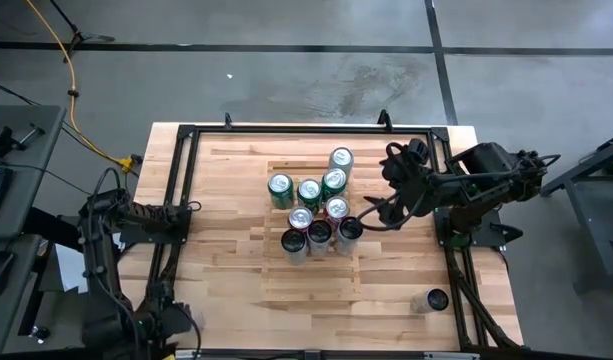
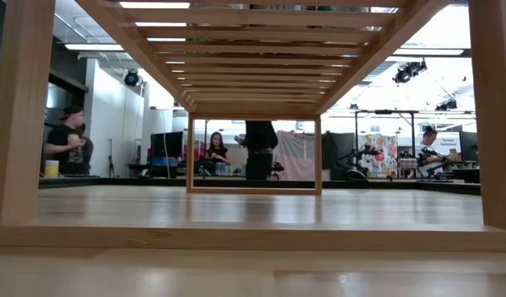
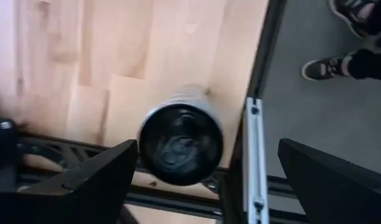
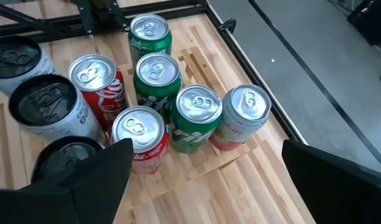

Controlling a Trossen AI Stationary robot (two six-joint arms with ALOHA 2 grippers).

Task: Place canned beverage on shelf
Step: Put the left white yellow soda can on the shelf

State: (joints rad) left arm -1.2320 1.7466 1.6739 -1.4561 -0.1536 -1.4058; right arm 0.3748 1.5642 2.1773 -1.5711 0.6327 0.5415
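I need to move my left gripper lower before it closes on the can's black top. My fingers are above that top, so they would miss it if I closed now.
The shelf is a pale slatted rack at the table's middle, and its slats show from below in the low view. Several cans stand upright on it: green ones, red ones and black-topped ones. My right gripper hangs open above the cluster's right side, with nothing between its fingers. My left gripper points straight down near the table's near left corner. It is open over a black-topped can that stands upright on the tabletop by the edge rail. The high view hides this can under the arm.
A lone black-topped can stands at the table's near right. Black frame rails run along the table's edges. A person's shoes show on the floor beside the table. People stand in the room behind.
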